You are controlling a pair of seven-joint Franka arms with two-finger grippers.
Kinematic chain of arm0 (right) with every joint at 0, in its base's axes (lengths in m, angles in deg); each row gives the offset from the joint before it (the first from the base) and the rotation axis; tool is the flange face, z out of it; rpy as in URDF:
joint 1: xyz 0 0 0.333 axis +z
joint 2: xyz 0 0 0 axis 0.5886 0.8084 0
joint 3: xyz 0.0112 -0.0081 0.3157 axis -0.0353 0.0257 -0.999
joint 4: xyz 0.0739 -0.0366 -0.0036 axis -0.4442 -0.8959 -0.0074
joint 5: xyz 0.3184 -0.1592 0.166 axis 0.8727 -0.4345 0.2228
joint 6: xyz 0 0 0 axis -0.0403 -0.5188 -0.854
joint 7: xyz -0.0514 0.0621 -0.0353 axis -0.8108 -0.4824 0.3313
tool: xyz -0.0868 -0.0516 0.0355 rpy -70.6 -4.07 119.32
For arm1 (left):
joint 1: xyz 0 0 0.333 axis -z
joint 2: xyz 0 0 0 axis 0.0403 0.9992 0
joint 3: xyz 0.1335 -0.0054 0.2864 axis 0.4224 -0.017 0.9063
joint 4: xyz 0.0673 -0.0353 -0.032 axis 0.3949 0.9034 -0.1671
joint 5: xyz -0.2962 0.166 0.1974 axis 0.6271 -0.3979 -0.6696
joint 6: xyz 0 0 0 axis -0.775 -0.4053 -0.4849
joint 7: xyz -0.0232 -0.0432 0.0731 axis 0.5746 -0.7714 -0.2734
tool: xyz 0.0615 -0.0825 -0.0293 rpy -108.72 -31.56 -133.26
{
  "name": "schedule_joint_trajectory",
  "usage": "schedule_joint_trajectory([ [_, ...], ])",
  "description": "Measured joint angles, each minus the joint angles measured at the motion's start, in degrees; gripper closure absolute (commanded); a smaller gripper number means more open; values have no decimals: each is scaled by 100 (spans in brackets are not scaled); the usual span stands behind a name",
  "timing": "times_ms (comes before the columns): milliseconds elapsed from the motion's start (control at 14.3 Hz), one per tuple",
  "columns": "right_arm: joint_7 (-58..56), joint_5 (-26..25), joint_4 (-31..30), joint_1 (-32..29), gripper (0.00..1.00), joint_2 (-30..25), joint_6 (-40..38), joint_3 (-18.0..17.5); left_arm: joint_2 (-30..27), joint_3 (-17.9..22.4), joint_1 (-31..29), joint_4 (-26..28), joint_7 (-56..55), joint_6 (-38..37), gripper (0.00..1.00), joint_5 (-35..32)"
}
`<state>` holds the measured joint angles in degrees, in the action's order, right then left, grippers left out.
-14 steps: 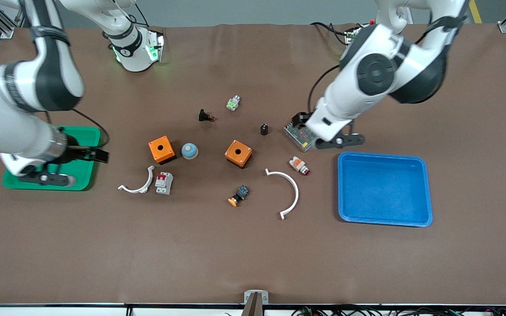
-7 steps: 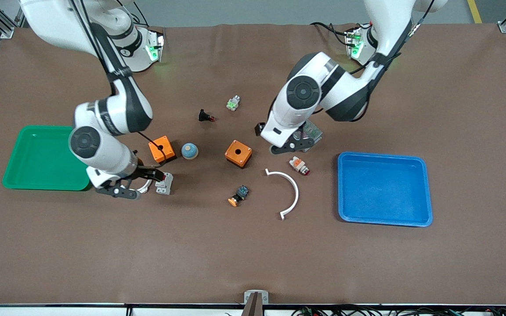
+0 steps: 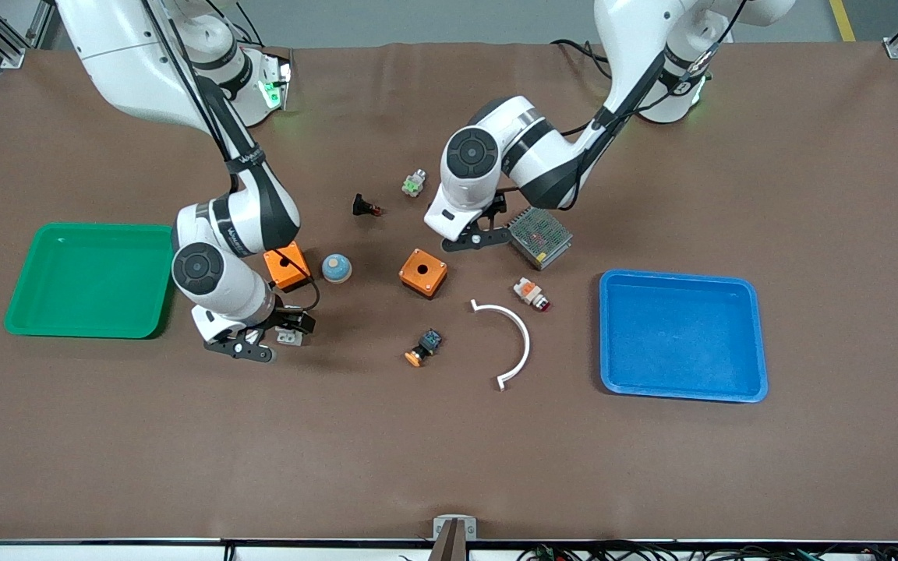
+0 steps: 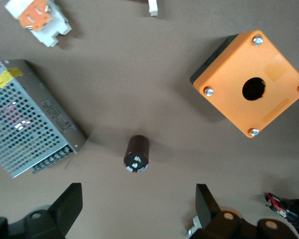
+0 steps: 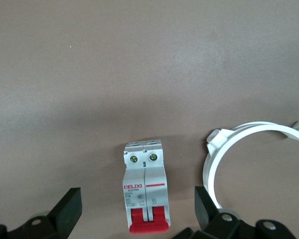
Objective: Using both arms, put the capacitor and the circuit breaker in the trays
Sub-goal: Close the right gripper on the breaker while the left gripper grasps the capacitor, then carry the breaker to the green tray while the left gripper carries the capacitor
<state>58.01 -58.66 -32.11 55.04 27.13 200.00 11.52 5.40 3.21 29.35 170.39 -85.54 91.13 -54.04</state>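
Note:
The gripper's fingers are above the circuit breaker's body (image 3: 288, 337) (image 5: 146, 191), and brown mat is between them, so it isn't time to close yet. My right gripper needs to move down first and then close on the circuit breaker's body.
The circuit breaker (image 5: 145, 191), a white-grey block with red levers, lies on the brown mat beside a white curved clip (image 5: 239, 149). My right gripper (image 5: 137, 211) is open, its fingers (image 5: 67, 209) apart from the breaker on either side of its red end. In the front view the right gripper (image 3: 284, 327) hangs over the breaker (image 3: 288, 337). The capacitor (image 4: 136, 154), a small dark cylinder, stands between an orange box (image 4: 251, 84) and a mesh power supply (image 4: 30, 132). My left gripper (image 4: 137, 206) is open and empty just short of it. In the front view the left gripper (image 3: 474, 227) hides the capacitor.
A green tray (image 3: 83, 280) sits at the right arm's end, a blue tray (image 3: 683, 335) at the left arm's end. Two orange boxes (image 3: 287, 265) (image 3: 422, 273), a blue dome (image 3: 336, 267), a white arc (image 3: 507, 335), an indicator lamp (image 3: 531, 292) and a black push-button (image 3: 365, 206) lie between.
The right gripper swung from over the green tray to over the circuit breaker. The left gripper moved from beside the power supply to over the capacitor. Both stayed open.

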Motion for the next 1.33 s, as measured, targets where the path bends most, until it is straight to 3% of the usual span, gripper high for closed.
schedule_joint_trajectory([
  [561,6,0,-1,17,0,343,233,3,6,1,18,1065,-55,1491,0,-222],
  [631,6,0,-3,17,5,357,238,4,7,1,18,1124,-82,1559,0,-225],
  [771,6,0,-18,19,39,369,239,4,20,1,21,1219,-91,1668,1,-225],
  [841,6,0,-37,20,74,370,239,4,31,1,23,1255,-92,1719,1,-225],
  [911,6,0,-56,21,96,371,239,4,53,1,25,1277,-92,1761,2,-225],
  [1051,8,0,-91,22,100,372,235,4,126,1,45,1294,-92,1862,8,-237],
  [1331,37,0,-48,22,100,356,221,10,256,3,73,1296,-150,2028,34,-328],
])
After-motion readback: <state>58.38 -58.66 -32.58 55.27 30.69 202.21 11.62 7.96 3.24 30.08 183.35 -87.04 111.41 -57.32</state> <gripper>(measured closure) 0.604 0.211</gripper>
